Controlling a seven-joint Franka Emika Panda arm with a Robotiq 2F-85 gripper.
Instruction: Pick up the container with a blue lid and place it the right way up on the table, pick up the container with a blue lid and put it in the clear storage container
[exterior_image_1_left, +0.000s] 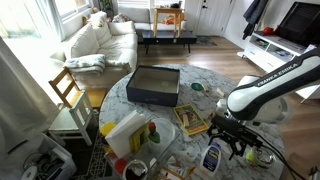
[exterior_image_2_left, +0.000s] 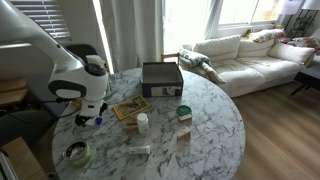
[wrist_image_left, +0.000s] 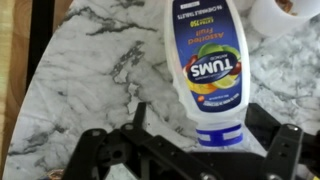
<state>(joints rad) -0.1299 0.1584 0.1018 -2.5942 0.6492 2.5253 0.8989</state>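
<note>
I need to grab the container by its blue lid next, which leaves the container's base free, so I can set it upright on the tabletop.
The container with a blue lid (wrist_image_left: 210, 60) is a white Tums bottle with a blue and yellow label. It lies on its side on the marble table, its lid toward the wrist camera. In an exterior view it lies near the table's front edge (exterior_image_1_left: 212, 157). My gripper (wrist_image_left: 200, 112) is open, with a finger on each side of the lid end and a gap on both sides. It hovers low over the bottle in both exterior views (exterior_image_1_left: 236, 143) (exterior_image_2_left: 86, 117). I can pick out a clear storage container near the front in exterior view 1.
A dark open box (exterior_image_1_left: 153, 85) (exterior_image_2_left: 162, 78) stands at the far side of the round table (exterior_image_2_left: 205, 125). A book (exterior_image_1_left: 190, 120), a small white bottle (exterior_image_2_left: 142, 122), a cup with greenish contents (exterior_image_1_left: 262, 157) (exterior_image_2_left: 78, 153) and a pale plastic bundle (exterior_image_1_left: 126, 134) lie around.
</note>
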